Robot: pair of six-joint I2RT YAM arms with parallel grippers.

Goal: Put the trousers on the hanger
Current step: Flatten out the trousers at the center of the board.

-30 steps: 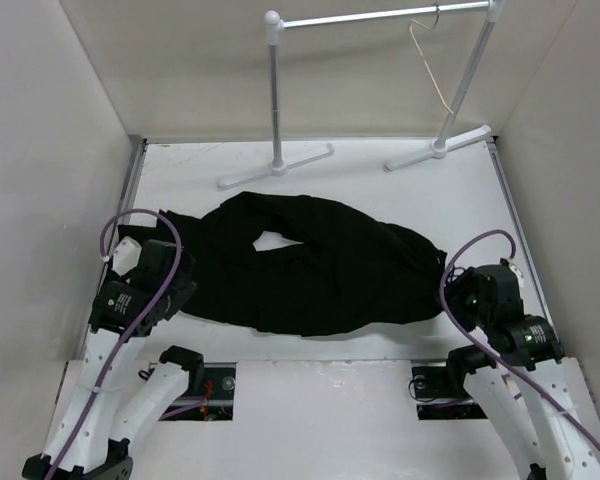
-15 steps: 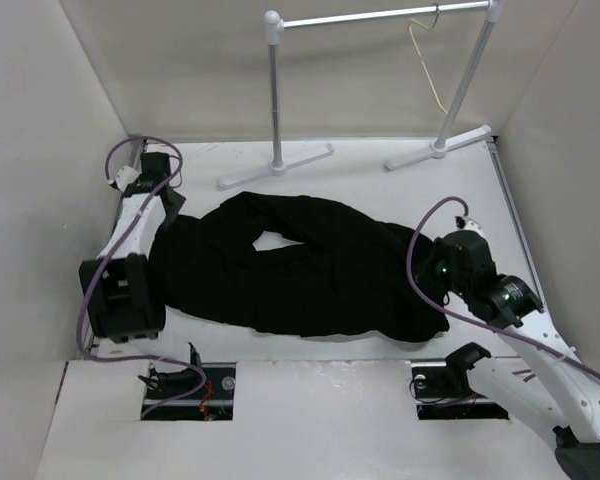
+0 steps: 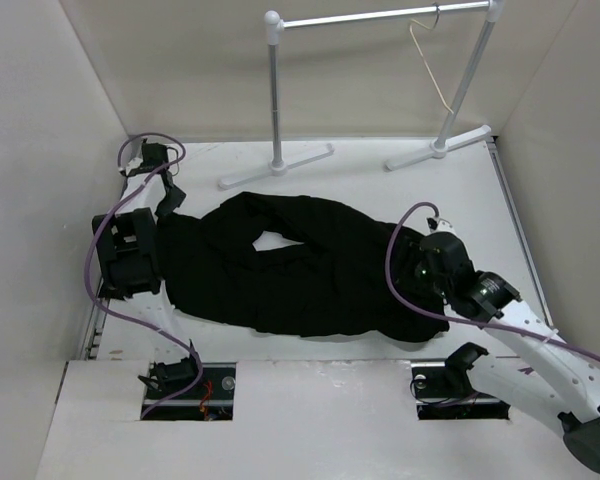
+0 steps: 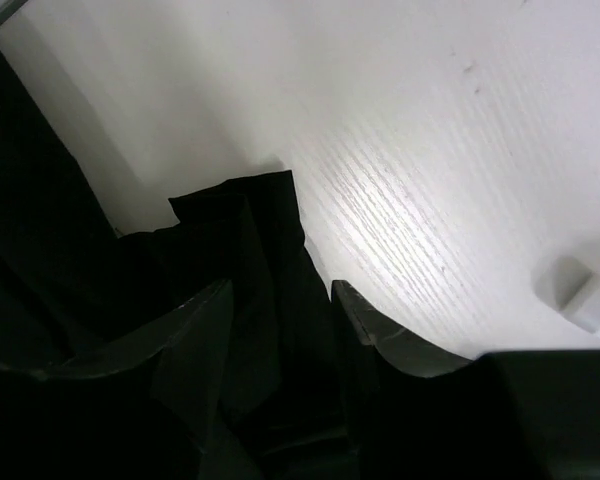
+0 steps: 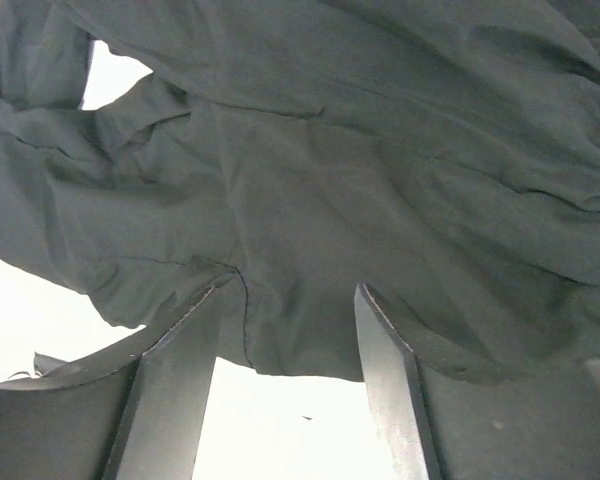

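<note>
My left gripper grabs the loose fabric corner at their end (image 3: 169, 217) next, to pull the trousers (image 3: 300, 265) straight for the hanger.
The black trousers (image 3: 300, 265) lie crumpled across the middle of the table. The cream hanger (image 3: 430, 65) hangs from the rail at the back right, far from both grippers. My left gripper (image 3: 172, 205) is at the trousers' far left end. In the left wrist view it (image 4: 280, 300) is open, with a corner of the black fabric (image 4: 250, 210) between its fingers. My right gripper (image 3: 420, 268) is at the trousers' right end. In the right wrist view it (image 5: 285, 300) is open, and the trousers' edge (image 5: 300, 340) lies between its fingers (image 5: 385, 350).
The white-and-silver rail stand (image 3: 275, 100) stands at the back, its two feet (image 3: 275, 167) on the table just behind the trousers. Walls close in the left, right and back. Cables loop off both arms.
My left arm has swung forward to the trousers' far left corner. My right arm has moved left and in over the trousers' right end. The trousers' right end has moved a little toward the front.
</note>
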